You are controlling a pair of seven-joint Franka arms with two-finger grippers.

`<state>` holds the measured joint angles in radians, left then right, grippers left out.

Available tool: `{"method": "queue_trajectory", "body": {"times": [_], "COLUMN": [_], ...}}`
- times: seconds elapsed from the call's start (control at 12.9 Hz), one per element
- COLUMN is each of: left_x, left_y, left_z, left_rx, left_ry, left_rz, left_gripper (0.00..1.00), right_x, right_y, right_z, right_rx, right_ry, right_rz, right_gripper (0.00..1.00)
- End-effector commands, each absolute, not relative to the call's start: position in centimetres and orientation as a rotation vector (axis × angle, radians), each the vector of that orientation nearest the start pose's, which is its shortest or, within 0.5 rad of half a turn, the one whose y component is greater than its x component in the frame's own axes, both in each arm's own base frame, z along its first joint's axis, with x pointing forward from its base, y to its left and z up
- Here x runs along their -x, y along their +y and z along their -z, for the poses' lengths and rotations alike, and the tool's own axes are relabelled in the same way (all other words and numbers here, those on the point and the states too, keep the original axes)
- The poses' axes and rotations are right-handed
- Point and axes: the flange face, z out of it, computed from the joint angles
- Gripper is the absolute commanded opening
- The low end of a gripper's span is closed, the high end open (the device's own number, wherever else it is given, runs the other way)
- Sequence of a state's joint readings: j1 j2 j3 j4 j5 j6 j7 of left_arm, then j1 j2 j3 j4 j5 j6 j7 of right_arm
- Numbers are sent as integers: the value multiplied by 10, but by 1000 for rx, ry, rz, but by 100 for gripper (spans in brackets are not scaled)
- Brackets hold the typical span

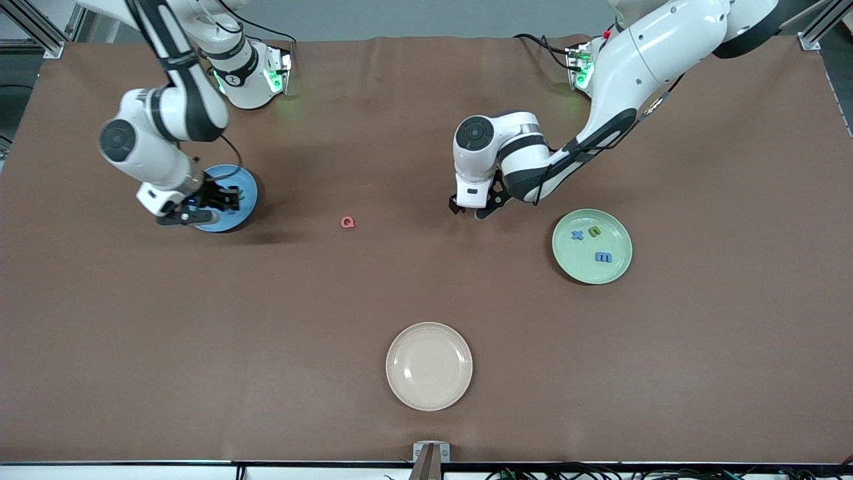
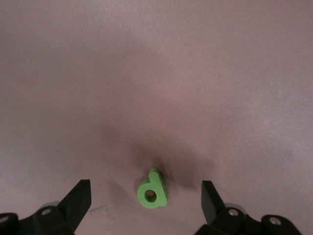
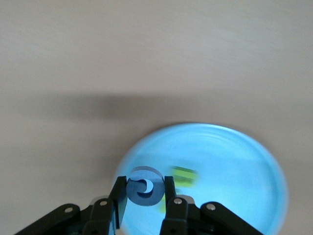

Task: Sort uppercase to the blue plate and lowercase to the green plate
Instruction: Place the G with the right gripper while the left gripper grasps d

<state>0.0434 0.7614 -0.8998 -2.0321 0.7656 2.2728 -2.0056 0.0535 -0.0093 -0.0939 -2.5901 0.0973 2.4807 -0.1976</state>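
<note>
My left gripper's fingers are level with the green d [image 2: 154, 186] and closing now would catch it, so it is time to close.
My right gripper [image 1: 212, 202] hangs over the blue plate [image 1: 248, 185], shut on a blue G [image 3: 144, 187]. In the right wrist view a blurred green letter [image 3: 185, 175] lies on the blue plate [image 3: 234, 161]. My left gripper [image 1: 476, 212] is low over the table and stands open around a green d [image 2: 152, 191], which touches neither finger; the front view hides the d. A red Q [image 1: 347, 222] lies on the table between the two grippers. The green plate [image 1: 573, 261] holds a blue x [image 1: 577, 235], a small green letter [image 1: 594, 231] and a blue m [image 1: 603, 257].
A cream plate [image 1: 429, 366] sits nearer the front camera, about midway along the table. The brown tabletop [image 1: 700, 347] stretches bare around it.
</note>
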Motion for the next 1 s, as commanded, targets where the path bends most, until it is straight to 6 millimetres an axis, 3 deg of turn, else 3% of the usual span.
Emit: {"method": "queue_trajectory", "body": {"times": [0.0,0.23,0.46,0.62,0.7,0.77,0.85,0.93], "left_x": [-398,-394,-383,-378,-374,-372,-372,-372], "left_y": [-426,-427,-425,-424,-423,-424,-424,-424], "left_z": [-181,-179,-172,-169,-167,-166,-166,-166], "left_rx": [2874,2888,2871,2865,2865,2864,2864,2864], "left_ry": [-1135,-1135,-1130,-1119,-1105,-1100,-1100,-1100], "left_rz": [-134,-145,-162,-170,-173,-174,-175,-175], "left_gripper": [99,84,70,69,65,63,59,51], "right_x": [-403,-395,-393,-393,-394,-396,-397,-397], "right_y": [-54,-93,-97,-96,-96,-93,-93,-93], "right_z": [-239,-205,-188,-185,-184,-184,-186,-187], "right_rx": [3075,3090,3099,3096,3095,3093,3094,3092], "right_ry": [-209,-265,-256,-261,-254,-251,-249,-247], "right_rz": [-69,-38,-41,-53,-57,-64,-62,-68], "right_gripper": [0,0,0,1,11,51,100,100]}}
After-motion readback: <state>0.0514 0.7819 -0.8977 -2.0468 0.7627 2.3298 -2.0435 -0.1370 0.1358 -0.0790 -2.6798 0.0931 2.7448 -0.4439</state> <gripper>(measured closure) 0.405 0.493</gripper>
